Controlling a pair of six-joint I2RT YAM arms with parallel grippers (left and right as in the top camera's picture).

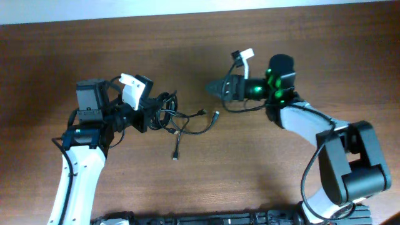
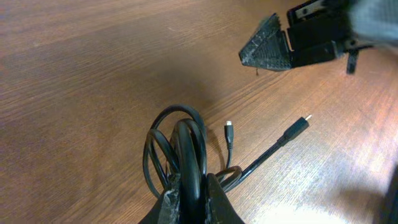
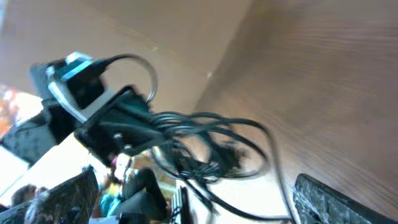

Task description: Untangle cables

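Note:
The black clump is still apart from my right gripper's fingers, with wood showing between them, so it's too early for my left gripper to let go of it. I should lower my left gripper about 5 cm first, then let go of the clump.
The cables are a loose black clump of loops held above the wooden table, left of centre. Thin ends with small plugs trail right and toward the front. My left gripper is shut on a thick loop of the clump, as the left wrist view shows, with the loops standing up from the jaws. My right gripper hovers to the right of the clump, points left at it and is apart from it. In the right wrist view its fingers are wide apart and empty, with the cables ahead.
The table's far edge runs along the top of the overhead view. A small camera on a white bracket sticks up from the right arm. Dark equipment lines the front edge. Bare wood lies in front of the cables.

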